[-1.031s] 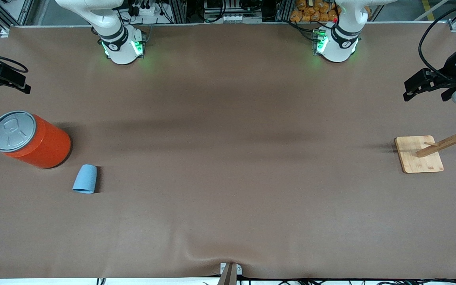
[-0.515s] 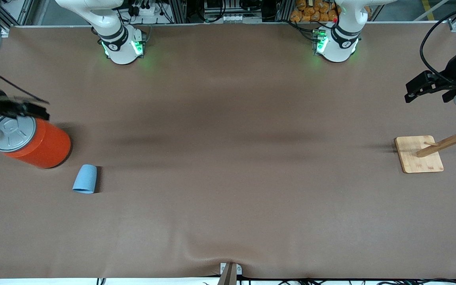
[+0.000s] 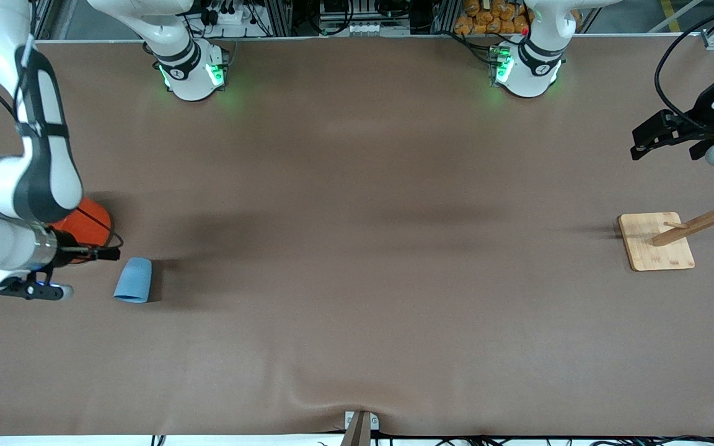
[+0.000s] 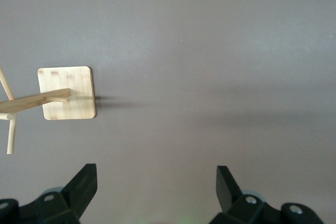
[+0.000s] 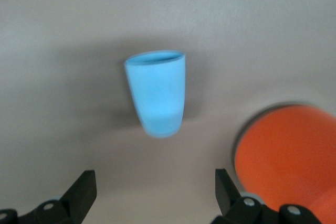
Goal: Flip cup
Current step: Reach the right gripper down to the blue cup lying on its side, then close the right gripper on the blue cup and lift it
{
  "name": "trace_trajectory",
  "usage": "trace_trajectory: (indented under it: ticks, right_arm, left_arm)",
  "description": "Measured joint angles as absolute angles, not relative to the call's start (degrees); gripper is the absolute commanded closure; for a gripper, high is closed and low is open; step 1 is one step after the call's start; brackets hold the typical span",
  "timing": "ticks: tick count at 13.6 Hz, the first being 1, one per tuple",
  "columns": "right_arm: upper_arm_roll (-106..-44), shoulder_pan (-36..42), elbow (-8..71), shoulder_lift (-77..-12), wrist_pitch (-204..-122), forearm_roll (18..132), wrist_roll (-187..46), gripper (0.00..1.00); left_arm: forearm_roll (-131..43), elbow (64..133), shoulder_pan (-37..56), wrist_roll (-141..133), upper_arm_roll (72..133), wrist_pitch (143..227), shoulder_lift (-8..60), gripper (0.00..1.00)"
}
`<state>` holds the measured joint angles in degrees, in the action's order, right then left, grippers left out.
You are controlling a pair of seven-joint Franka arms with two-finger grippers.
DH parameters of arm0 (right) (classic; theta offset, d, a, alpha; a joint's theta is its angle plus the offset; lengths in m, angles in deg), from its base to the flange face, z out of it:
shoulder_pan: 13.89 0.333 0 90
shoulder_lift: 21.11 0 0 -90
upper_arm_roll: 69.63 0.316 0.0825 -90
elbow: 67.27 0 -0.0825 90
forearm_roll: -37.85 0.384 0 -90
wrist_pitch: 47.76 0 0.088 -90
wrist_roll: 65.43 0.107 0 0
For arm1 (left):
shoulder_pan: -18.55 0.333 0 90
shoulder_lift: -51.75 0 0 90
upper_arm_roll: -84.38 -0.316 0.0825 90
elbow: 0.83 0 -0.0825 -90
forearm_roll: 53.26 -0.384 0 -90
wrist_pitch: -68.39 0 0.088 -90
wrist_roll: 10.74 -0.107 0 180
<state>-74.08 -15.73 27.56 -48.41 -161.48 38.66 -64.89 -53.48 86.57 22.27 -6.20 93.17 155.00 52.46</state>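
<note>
I need to grab the cup's body below its rim with my right gripper, to lift the light-blue cup off the table, where it's lying on its side.
The light-blue cup lies on its side on the brown table, its open end toward the front camera. It also shows in the right wrist view. My right gripper is open and empty, low over the table between the orange can and the cup, toward the right arm's end of the table. In the right wrist view the gripper has its jaws wide apart and the cup lies ahead of them, untouched. My left gripper waits open and empty over the left arm's end of the table; it also shows in the left wrist view.
A large orange can stands beside the cup, farther from the front camera and mostly hidden by my right arm; it also shows in the right wrist view. A wooden peg rack stands at the left arm's end and shows in the left wrist view.
My right arm has swung in from the table's edge, over the orange can, down beside the cup. The cup has not moved. The left gripper has barely moved.
</note>
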Motion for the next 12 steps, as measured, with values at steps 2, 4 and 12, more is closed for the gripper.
trace_trajectory:
  ticks: [2,4,12]
  right_arm:
    - [-74.1,-16.5,32.7,-50.2,-171.9,38.7,-64.9,0.00]
    - [-74.1,-16.7,34.4,-52.6,-176.6,38.7,-64.9,0.00]
    - [-73.1,-16.2,34.1,-57.8,-183.9,40.3,-64.9,0.00]
  left_arm:
    - [-53.5,86.6,22.2,-6.2,93.2,155.0,52.4,0.00]
    - [-53.5,86.6,22.1,-6.2,93.3,155.0,52.3,0.00]
    - [-53.5,86.6,21.4,-6.2,93.7,155.0,51.2,0.00]
